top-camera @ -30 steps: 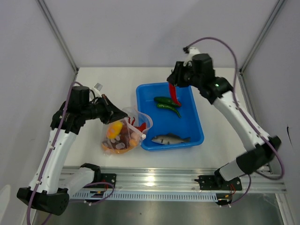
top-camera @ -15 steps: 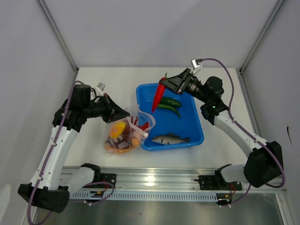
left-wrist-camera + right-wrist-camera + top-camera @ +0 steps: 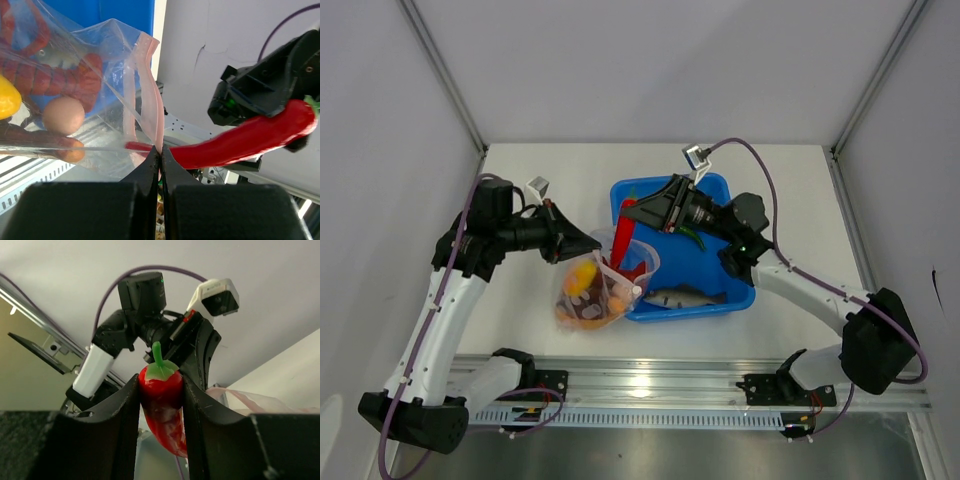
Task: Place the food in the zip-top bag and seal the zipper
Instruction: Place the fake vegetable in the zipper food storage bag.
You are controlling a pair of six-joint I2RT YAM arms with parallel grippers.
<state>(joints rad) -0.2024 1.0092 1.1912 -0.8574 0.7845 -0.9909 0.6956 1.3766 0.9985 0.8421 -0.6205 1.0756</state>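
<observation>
Only the red chili's tip reaches past the bag's pink zipper, so the chili would tip outside the bag (image 3: 592, 296) if I opened my right gripper now. I should lower that gripper about 7 cm and move it about 4 cm to the left first, then let go of the chili.
The clear zip-top bag (image 3: 592, 296) hangs open left of the tub, holding a yellow pepper (image 3: 582, 277), a pale egg (image 3: 63, 115) and other food. My left gripper (image 3: 584, 241) is shut on the bag's pink zipper strip (image 3: 148, 95) at the mouth edge. The white slider (image 3: 636, 291) sits at the strip's right end. My right gripper (image 3: 161, 390) is shut on a red chili (image 3: 622, 240) by its stem end. The chili points down and its tip reaches the bag's mouth; it shows as a red chili (image 3: 240, 142) in the left wrist view.
A blue tub (image 3: 738, 268) stands right of the bag with a grey fish (image 3: 676, 296) lying in it. The right arm (image 3: 800, 285) reaches across the tub and hides most of its far half. The table's near edge is a metal rail (image 3: 650, 385).
My right gripper has carried the red chili left and toward the front, from above the tub to the bag's mouth. The left gripper keeps its hold on the bag, which shifted slightly right.
</observation>
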